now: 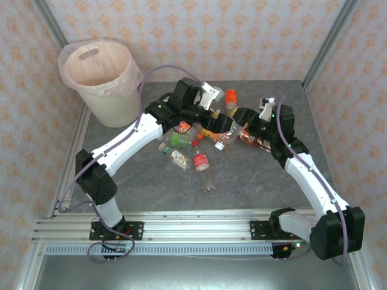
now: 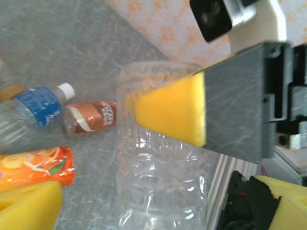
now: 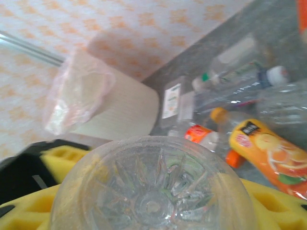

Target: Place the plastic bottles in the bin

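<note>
My left gripper should move back about 3 cm toward my base before closing on the bottle, since my fingers aren't lined up with the clear bottle (image 1: pixel 228 135) yet.
Several plastic bottles lie in a heap mid-table, among them a red-labelled one (image 1: pixel 201 161) and a green-labelled one (image 1: pixel 178 140). My left gripper (image 1: pixel 221 128) reaches for a bottle held up above the heap. In the left wrist view it (image 2: pixel 98 148) stands open, its yellow pads (image 2: pixel 168 112) on either side of a clear unlabelled bottle (image 2: pixel 163 167). The right gripper (image 1: pixel 245 124) holds a bottle up above the heap, toward the left gripper. In the right wrist view it (image 3: pixel 153 213) is shut on a clear bottle (image 3: pixel 153 187), whose ribbed base faces the camera. The cream bin (image 1: pixel 103 78), lined with a pinkish bag, stands at the far left corner.
A blue-labelled bottle (image 2: pixel 38 105), a brown-labelled one (image 2: pixel 91 117) and an orange-labelled one (image 2: pixel 33 167) lie beside the left gripper. An orange-capped bottle (image 1: pixel 231 96) stands behind the heap. Patterned walls close three sides. A metal rail (image 1: pixel 181 226) runs along the near edge.
</note>
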Available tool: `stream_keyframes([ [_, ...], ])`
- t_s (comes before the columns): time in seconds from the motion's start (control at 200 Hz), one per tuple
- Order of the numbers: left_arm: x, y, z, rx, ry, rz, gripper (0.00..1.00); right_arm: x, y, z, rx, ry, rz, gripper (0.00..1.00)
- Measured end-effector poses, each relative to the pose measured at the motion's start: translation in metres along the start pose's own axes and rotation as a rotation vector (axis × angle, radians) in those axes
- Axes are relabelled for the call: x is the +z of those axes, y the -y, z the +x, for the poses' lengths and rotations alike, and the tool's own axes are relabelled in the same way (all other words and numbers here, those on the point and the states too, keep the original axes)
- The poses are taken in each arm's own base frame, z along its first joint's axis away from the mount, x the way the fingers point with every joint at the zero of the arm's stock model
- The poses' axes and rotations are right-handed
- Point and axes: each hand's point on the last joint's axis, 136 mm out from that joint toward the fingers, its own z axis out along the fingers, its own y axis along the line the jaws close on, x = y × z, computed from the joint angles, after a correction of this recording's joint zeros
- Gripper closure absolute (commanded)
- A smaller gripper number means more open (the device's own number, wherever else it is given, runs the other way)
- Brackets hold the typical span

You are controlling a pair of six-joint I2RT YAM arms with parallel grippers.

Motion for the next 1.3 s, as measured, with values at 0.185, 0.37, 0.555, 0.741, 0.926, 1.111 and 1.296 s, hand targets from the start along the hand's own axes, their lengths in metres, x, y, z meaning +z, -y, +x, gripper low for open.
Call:
stream_keyframes([
  [0.185,0.004,0.012,0.007,0.043,-0.031,0.086,0.0,-0.002,-0.028,-0.005,-0.017,-0.003,-0.126,0.48],
  [0.37,0.002,0.028,0.01,0.065,-0.045,0.176,0.18,-0.006,-0.052,-0.016,-0.058,0.04,-0.223,0.46],
  [0.555,0.005,0.028,0.01,0.05,-0.032,0.193,0.4,-0.007,-0.065,-0.017,-0.081,0.051,-0.269,0.44],
  [0.741,0.004,0.027,0.005,0.043,0.001,0.175,0.41,-0.007,-0.067,-0.018,-0.088,0.059,-0.268,0.17],
  [0.926,0.002,0.009,-0.007,0.039,0.069,0.04,0.41,-0.01,-0.068,-0.022,-0.076,0.094,-0.236,0.01],
  [1.111,-0.012,-0.029,-0.026,-0.006,0.136,-0.168,0.45,-0.034,-0.068,-0.042,-0.1,0.249,-0.167,0.01],
  [1.296,-0.052,-0.072,-0.065,-0.058,0.273,-0.417,0.47,-0.047,-0.045,-0.046,-0.126,0.345,-0.062,0.01],
])
